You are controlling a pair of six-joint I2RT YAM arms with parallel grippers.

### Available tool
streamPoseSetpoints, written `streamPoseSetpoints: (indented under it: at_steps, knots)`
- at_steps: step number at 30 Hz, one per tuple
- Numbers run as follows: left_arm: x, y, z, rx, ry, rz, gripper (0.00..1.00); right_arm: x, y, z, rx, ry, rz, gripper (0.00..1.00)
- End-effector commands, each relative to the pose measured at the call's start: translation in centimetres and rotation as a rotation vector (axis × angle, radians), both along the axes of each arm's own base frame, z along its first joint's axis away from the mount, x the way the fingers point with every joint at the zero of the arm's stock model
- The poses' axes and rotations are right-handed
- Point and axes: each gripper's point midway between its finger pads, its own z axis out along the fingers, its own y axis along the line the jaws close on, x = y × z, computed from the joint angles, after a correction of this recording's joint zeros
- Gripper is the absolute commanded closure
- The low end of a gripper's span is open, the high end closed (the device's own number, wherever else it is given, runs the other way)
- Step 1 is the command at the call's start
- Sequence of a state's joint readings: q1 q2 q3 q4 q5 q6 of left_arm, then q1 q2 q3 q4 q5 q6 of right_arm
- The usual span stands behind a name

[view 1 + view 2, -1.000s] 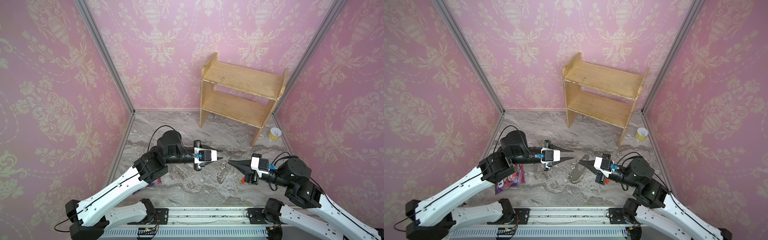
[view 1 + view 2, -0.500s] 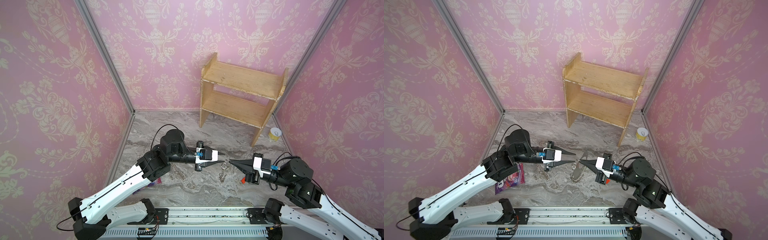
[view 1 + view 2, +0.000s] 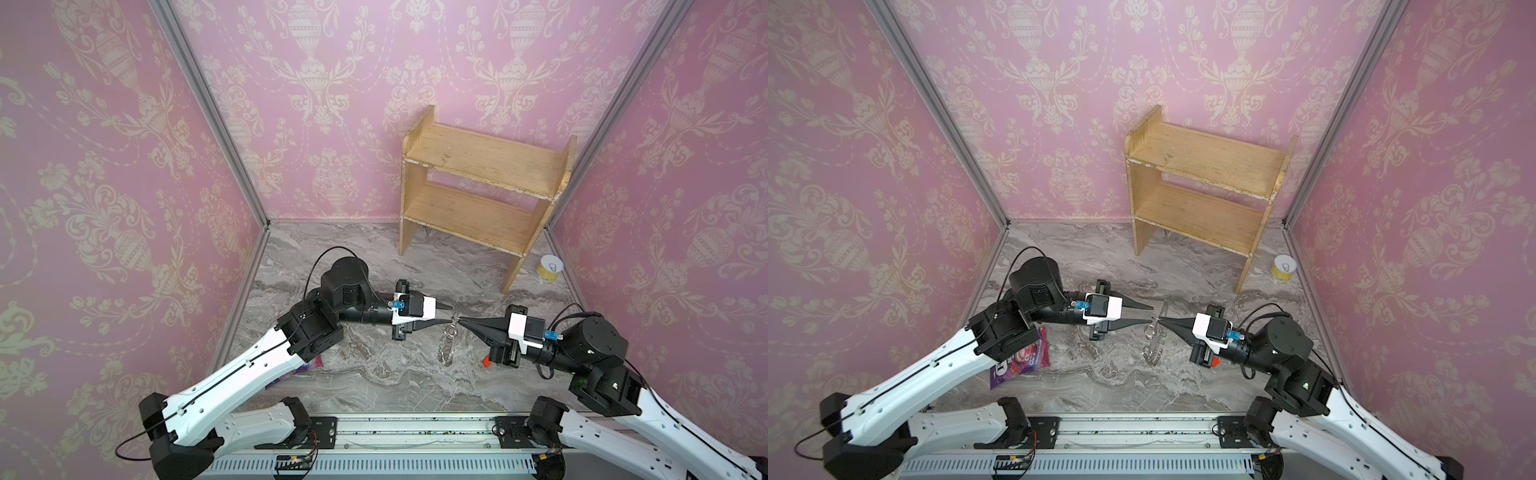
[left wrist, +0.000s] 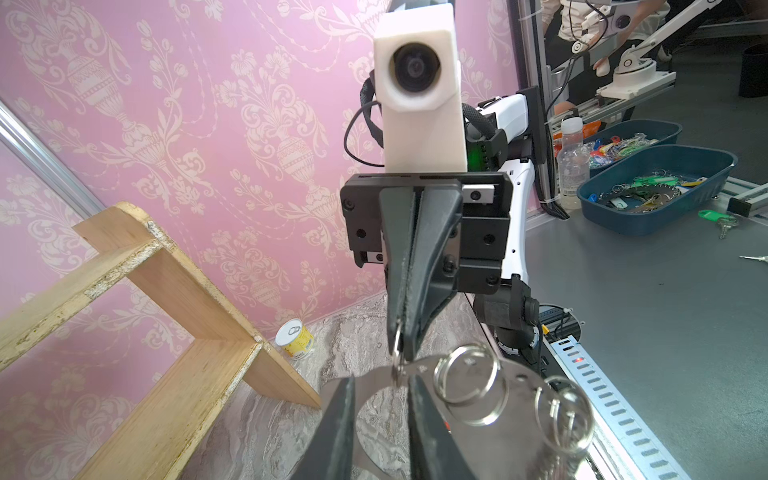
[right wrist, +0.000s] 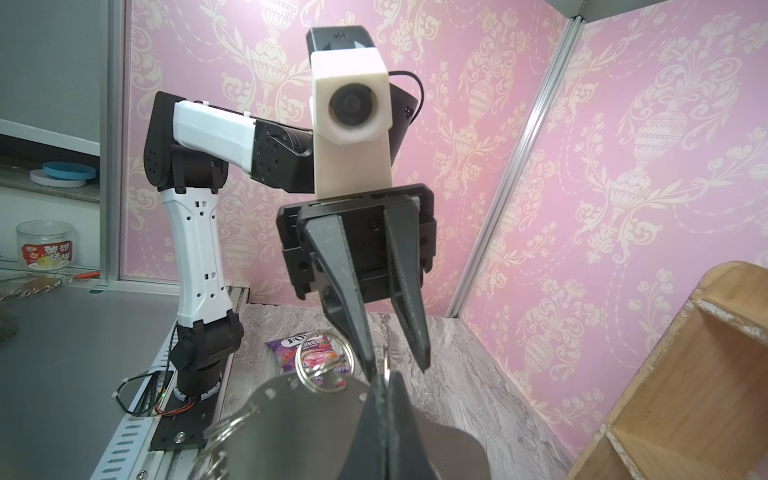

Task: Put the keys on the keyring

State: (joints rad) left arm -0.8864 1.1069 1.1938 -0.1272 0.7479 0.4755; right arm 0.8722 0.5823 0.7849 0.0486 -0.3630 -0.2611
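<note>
The near edge of the small split ring reaches between my left gripper's fingers, so closing now would catch the ring.
The keyring (image 3: pixel 448 345) (image 3: pixel 1152 345), a flat band edged with silver split rings (image 4: pixel 465 374), hangs above the marble floor. My right gripper (image 3: pixel 460 319) (image 5: pixel 385 380) is shut on one small split ring at the band's top end. My left gripper (image 3: pixel 451 313) (image 4: pixel 380 386) faces it tip to tip, open. Its lower fingertip (image 5: pixel 370 368) is right at that held ring, and nothing is clamped between the jaws. The keys show only as a red-orange tag (image 3: pixel 485 363) (image 3: pixel 1214 362) on the floor, mostly hidden under the right gripper's body.
A wooden two-level shelf (image 3: pixel 478 195) stands at the back right with a yellow can (image 3: pixel 549 268) beside its leg. A purple candy packet (image 3: pixel 1021 359) lies under the left arm. Pink walls close in on three sides.
My left gripper has moved slightly right, its tips now close to the right gripper's tip. The right gripper has risen slightly, still holding the keyring.
</note>
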Motion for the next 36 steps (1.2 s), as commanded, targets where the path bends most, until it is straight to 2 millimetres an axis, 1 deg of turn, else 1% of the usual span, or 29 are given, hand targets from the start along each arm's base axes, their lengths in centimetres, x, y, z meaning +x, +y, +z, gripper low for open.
streamPoseSetpoints:
  at_steps: [1, 6, 13, 19, 24, 25, 26, 27, 28, 29, 32, 34, 36]
  knots:
    - [-0.3, -0.1, -0.1, -0.003, 0.031, -0.032, 0.75, -0.2, 0.1, 1.0, 0.041, -0.030, 0.014, 1.00]
    - [-0.2, -0.1, -0.1, -0.005, 0.030, -0.031, 0.79, -0.2, 0.2, 1.1, 0.044, -0.030, 0.016, 1.00]
    - [-0.2, -0.2, -0.3, 0.005, 0.033, -0.034, 0.88, -0.3, 0.1, 1.2, 0.048, -0.032, 0.018, 1.00]
    - [-0.3, -0.2, -0.2, 0.010, 0.032, -0.039, 1.00, -0.3, 0.1, 1.2, 0.048, -0.029, 0.018, 1.00]
    - [-0.1, -0.1, -0.3, 0.017, 0.019, -0.025, 1.00, 0.0, 0.2, 0.7, 0.028, -0.005, 0.011, 1.00]
    - [-0.1, 0.0, -0.4, 0.021, 0.010, -0.019, 1.00, 0.1, 0.2, 0.4, 0.011, 0.010, 0.002, 1.00]
    - [0.0, 0.1, -0.5, 0.027, 0.001, -0.009, 1.00, 0.4, 0.1, 0.1, -0.006, 0.028, -0.012, 0.93]
    - [0.0, 0.2, -0.6, 0.033, -0.008, -0.003, 1.00, 0.5, 0.0, -0.2, -0.019, 0.041, -0.024, 0.85]
    - [0.1, 0.4, -0.6, 0.038, -0.018, 0.005, 1.00, 0.6, -0.2, -0.4, -0.034, 0.052, -0.033, 0.70]
    - [0.0, 0.5, -0.6, 0.042, -0.026, 0.009, 1.00, 0.6, -0.3, -0.6, -0.044, 0.066, -0.040, 0.64]
    - [0.0, 0.9, -0.6, 0.057, -0.051, 0.021, 1.00, 0.6, -1.0, -1.4, -0.079, 0.105, -0.069, 0.54]
    - [0.0, 1.1, -0.7, 0.065, -0.065, 0.029, 1.00, 0.9, -1.5, -1.9, -0.094, 0.132, -0.098, 0.43]
    - [0.1, 1.3, -0.9, 0.075, -0.072, 0.039, 1.00, 1.3, -2.0, -2.6, -0.108, 0.172, -0.139, 0.39]
